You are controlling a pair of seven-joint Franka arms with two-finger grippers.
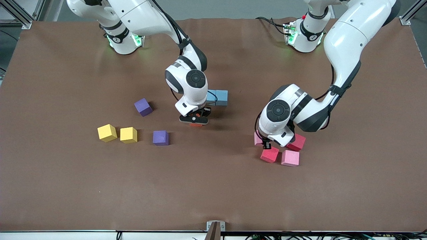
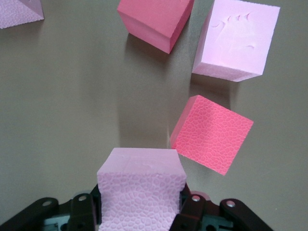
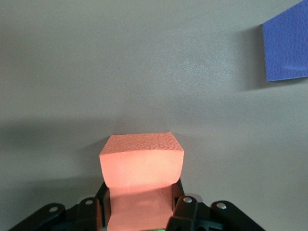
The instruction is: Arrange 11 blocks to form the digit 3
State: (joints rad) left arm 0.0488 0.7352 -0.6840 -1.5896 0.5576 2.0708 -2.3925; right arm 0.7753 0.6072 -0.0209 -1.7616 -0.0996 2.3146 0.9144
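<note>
The orange block's lower edge (image 1: pixel 196 126) (image 3: pixel 142 134) rests on the tabletop, so it is now time for my right gripper to release the orange block.
My right gripper (image 1: pixel 196 120) is shut on an orange block (image 1: pixel 196 125) (image 3: pixel 142 163), low over the table just nearer the front camera than two touching light blue blocks (image 1: pixel 217 97). Two purple blocks (image 1: pixel 143 107) (image 1: pixel 160 137) lie apart toward the right arm's end; one purple block (image 3: pixel 286 48) shows in the right wrist view. My left gripper (image 1: pixel 266 144) (image 2: pixel 142 202) is shut on a pink block (image 1: pixel 257 138) (image 2: pixel 142 185). Beside it lie a red block (image 1: pixel 269 154) (image 2: pixel 211 134), another red block (image 1: pixel 296 142) (image 2: pixel 154 21) and a pink block (image 1: pixel 290 158) (image 2: pixel 236 38).
Two yellow cubes (image 1: pixel 107 132) (image 1: pixel 128 135) sit side by side toward the right arm's end, beside the nearer purple block. A pale pink corner (image 2: pixel 19 12) shows at the edge of the left wrist view. The brown table cover (image 1: pixel 213 193) stretches toward the front camera.
</note>
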